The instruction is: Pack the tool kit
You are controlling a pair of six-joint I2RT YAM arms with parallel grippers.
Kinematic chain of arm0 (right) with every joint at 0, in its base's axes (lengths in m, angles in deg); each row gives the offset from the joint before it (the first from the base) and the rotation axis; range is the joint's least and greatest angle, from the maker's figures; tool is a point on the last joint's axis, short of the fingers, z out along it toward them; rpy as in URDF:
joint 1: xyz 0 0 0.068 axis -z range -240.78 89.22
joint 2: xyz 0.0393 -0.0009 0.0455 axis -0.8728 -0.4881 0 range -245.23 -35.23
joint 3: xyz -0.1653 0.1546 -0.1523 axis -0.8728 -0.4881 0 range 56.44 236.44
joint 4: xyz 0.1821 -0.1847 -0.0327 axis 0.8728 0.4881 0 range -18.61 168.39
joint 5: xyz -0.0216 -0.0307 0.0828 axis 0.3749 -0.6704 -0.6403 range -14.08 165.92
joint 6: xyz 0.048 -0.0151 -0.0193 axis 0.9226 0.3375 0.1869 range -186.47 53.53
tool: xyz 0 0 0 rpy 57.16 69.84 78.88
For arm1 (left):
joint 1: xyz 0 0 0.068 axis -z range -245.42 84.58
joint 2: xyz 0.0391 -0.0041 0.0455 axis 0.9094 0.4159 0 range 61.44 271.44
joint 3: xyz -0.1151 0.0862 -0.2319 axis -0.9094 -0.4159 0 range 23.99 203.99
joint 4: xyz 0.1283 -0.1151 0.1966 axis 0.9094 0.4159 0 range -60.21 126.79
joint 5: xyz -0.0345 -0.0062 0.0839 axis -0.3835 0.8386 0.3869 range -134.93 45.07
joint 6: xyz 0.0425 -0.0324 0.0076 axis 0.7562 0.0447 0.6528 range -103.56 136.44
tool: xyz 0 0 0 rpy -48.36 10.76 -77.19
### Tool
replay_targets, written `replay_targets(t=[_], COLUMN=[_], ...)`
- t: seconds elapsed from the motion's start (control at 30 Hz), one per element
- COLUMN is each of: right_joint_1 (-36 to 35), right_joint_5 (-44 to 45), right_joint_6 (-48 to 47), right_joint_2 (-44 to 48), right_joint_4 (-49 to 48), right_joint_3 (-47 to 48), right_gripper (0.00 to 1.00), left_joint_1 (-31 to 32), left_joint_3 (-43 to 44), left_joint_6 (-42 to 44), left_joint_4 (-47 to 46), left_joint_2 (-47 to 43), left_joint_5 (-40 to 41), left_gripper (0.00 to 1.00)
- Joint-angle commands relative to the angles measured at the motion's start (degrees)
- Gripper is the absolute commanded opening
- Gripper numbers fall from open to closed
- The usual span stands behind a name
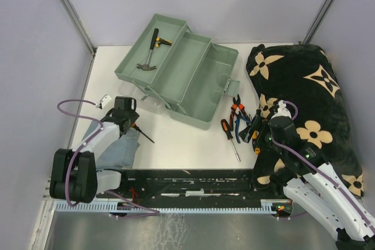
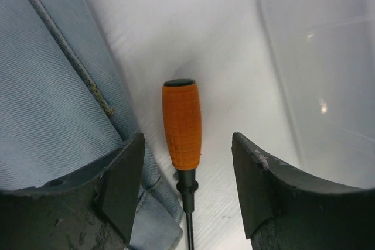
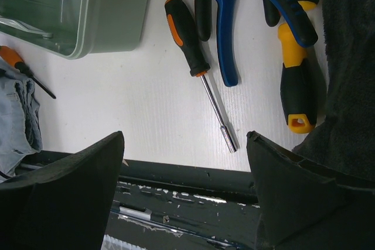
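Observation:
I would leave the small screwdriver on the tabletop if I lifted my left gripper now, because its fingers are wide around the orange handle (image 1: 135, 125) (image 2: 183, 129).
The pale green toolbox (image 1: 187, 74) stands open at the table's middle back, its trays folded out. A small hammer (image 1: 149, 54) lies in its left tray. My left gripper (image 1: 130, 120) is open, low over the table. A small orange-handled screwdriver (image 2: 181, 127) lies between the jaws, untouched. My right gripper (image 1: 258, 132) is open and empty, above the table's front edge. An orange-black driver (image 3: 187, 39), blue-handled pliers (image 3: 225, 27) and a yellow-black tool (image 3: 293, 68) lie just ahead of it.
A folded grey-blue cloth (image 2: 53, 98) lies right beside the small screwdriver, under my left finger. A translucent plastic box (image 2: 322, 86) is on its other side. The black flowered blanket (image 1: 310, 103) fills the right. A black rail (image 3: 193, 180) runs along the front edge.

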State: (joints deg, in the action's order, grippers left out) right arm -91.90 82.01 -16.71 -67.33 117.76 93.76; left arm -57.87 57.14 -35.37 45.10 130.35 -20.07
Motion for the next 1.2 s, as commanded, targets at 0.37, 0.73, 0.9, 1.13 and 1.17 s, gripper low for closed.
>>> replay_targets(t=[0.37, 0.73, 0.9, 1.13, 1.17], right_joint_1=[-0.04, 0.00, 0.00, -0.02, -0.06], right_joint_5=[1.69, 1.52, 0.98, -4.95, -7.85], right_joint_6=[0.25, 0.52, 0.71, -1.73, -2.96], right_joint_2=[1.42, 1.11, 0.99, 0.46, 0.35], right_joint_4=[-0.26, -0.52, -1.58, -5.52, -7.68], right_joint_3=[0.64, 0.65, 0.17, 0.37, 0.16], right_gripper=[0.93, 0.93, 0.93, 0.93, 0.93], left_joint_1=[-0.26, -0.26, -0.26, -0.27, -0.26], left_joint_3=[2.64, 2.92, 1.80, 2.92, 2.78], left_joint_6=[-2.89, 0.05, 1.38, 8.29, 10.00], left_joint_4=[2.44, 5.98, 5.85, 5.63, 4.17], left_joint_2=[12.27, -2.83, -12.51, -19.28, -20.10], left_joint_5=[-4.58, -0.27, 1.14, -13.07, -17.98], left_gripper=[0.34, 0.10, 0.12, 0.03, 0.03])
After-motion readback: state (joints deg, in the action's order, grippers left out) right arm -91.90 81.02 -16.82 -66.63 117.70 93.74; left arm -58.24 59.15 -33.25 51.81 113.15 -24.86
